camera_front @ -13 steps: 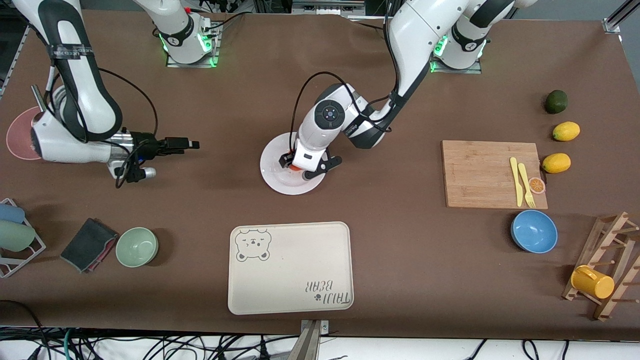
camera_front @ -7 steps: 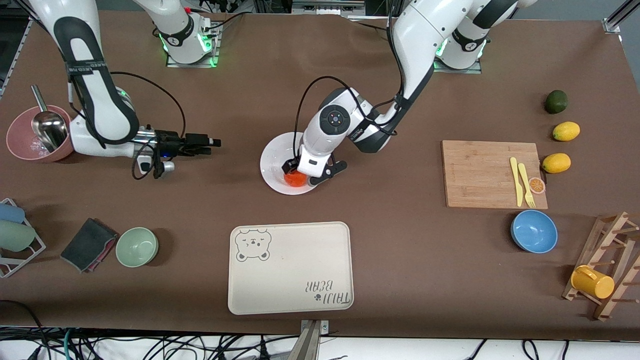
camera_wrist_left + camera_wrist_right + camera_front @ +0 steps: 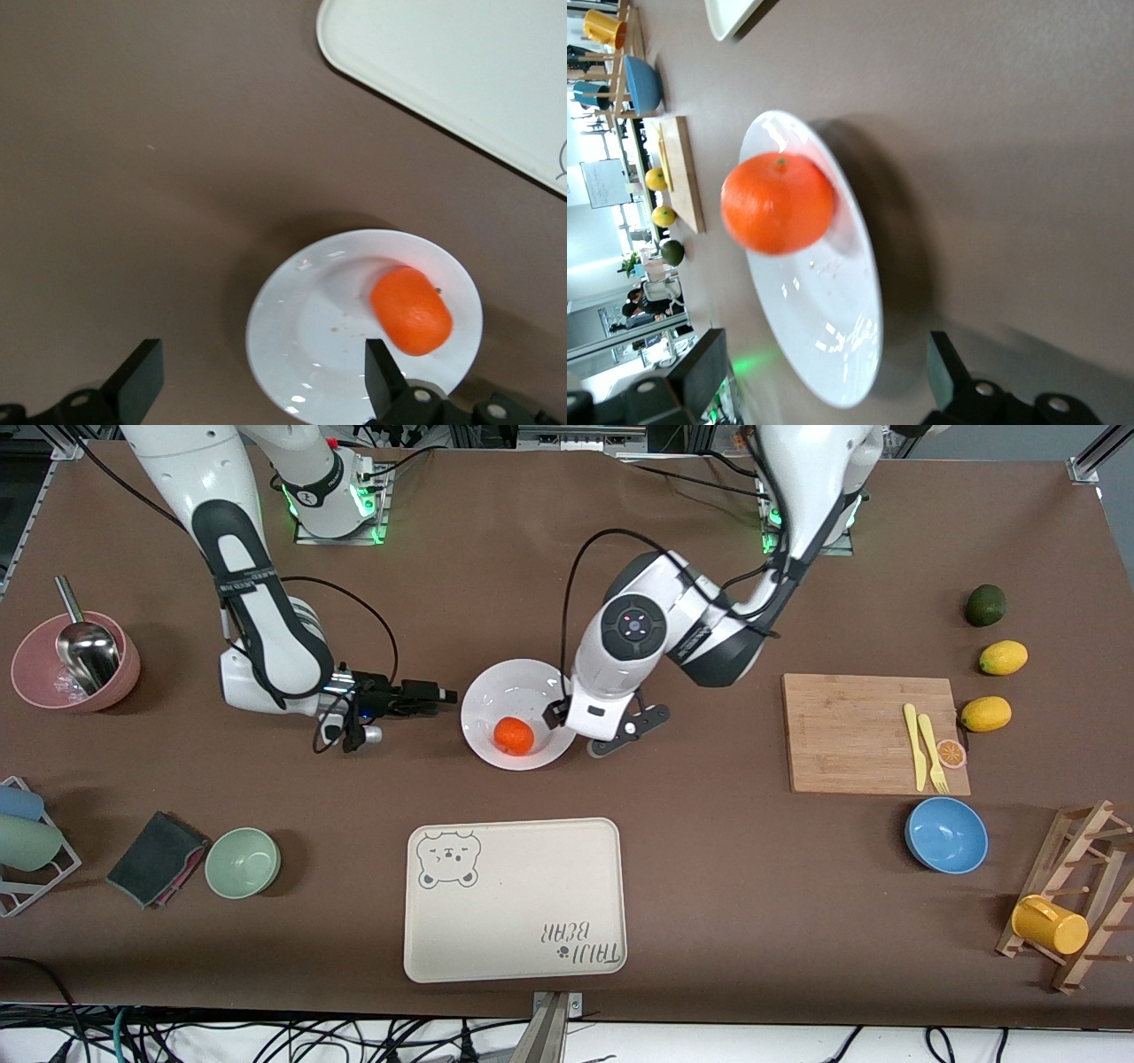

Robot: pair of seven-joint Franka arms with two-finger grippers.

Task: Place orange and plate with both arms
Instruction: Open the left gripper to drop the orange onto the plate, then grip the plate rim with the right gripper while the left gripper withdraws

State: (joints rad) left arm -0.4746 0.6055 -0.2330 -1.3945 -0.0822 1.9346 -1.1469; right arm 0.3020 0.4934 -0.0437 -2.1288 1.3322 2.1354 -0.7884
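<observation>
My right gripper should grab the white plate by its rim (image 3: 467, 712) next, to carry the orange and plate together onto the bear-print tray (image 3: 515, 900).
The orange (image 3: 514, 736) lies free on the white plate (image 3: 496, 691) at the middle of the table. My left gripper (image 3: 585, 735) is open and empty, just off the plate's edge toward the left arm's end. In the left wrist view the gripper (image 3: 261, 385) is over the plate's rim (image 3: 292, 354), and the orange (image 3: 410, 311) is clear of the fingers. My right gripper (image 3: 440, 693) is low and level at the plate's edge toward the right arm's end. In the right wrist view it (image 3: 824, 381) is open, with the plate's rim (image 3: 833, 310) between the fingers and the orange (image 3: 778, 203) past it.
The beige bear-print tray (image 3: 514, 899) lies nearer the camera than the plate. Toward the left arm's end are a cutting board (image 3: 850, 731), two lemons (image 3: 985, 714), a blue bowl (image 3: 946, 834) and a mug rack (image 3: 1076, 895). Toward the right arm's end are a green bowl (image 3: 243, 862) and a pink bowl (image 3: 35, 677).
My left gripper let go of the orange on the plate and drew back toward the left arm's end. My right gripper moved across the table up to the plate's edge.
</observation>
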